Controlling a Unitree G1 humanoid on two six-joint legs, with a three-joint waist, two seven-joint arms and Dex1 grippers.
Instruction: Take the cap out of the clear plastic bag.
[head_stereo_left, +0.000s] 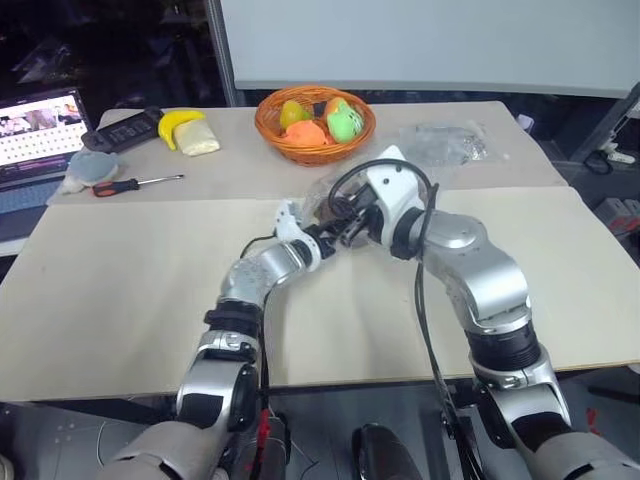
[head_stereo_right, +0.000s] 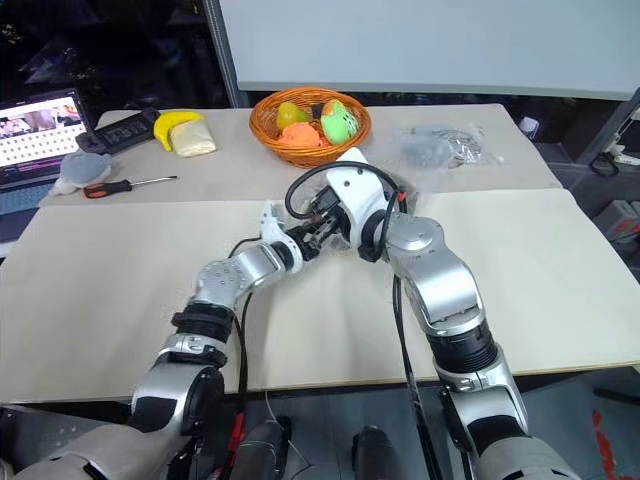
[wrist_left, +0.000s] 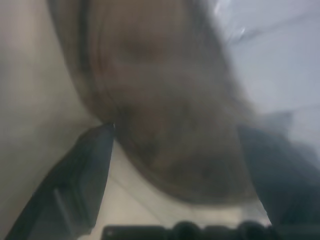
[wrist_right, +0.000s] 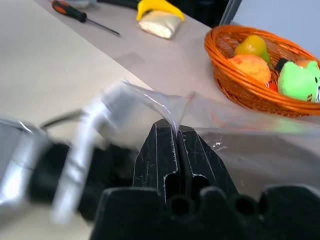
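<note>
The cap needs to come out of the clear plastic bag, so my left gripper needs to grab it by its rounded, seamed end (wrist_left: 182, 165) next.
My right gripper (wrist_right: 177, 129) is shut on the edge of the clear plastic bag (wrist_right: 240, 135) and holds it a little above the table's middle, just in front of the basket. My left gripper (head_stereo_left: 322, 238) is open and reaches in from the left, close under the right gripper (head_stereo_left: 345, 225). In the left wrist view the brown-grey fabric cap (wrist_left: 165, 110) lies right ahead between the spread black fingers (wrist_left: 85, 170), with glossy plastic of the bag (wrist_left: 270, 50) beside it. From the head views the cap is hidden behind the two grippers.
An orange wicker basket (head_stereo_left: 310, 152) of toy fruit stands just behind the grippers. A small clear bag (head_stereo_left: 445, 143) of dark bits lies to its right. At the far left are a banana (head_stereo_left: 178, 122), a screwdriver (head_stereo_left: 135, 184), a cloth lump (head_stereo_left: 90, 168) and a laptop (head_stereo_left: 35, 130).
</note>
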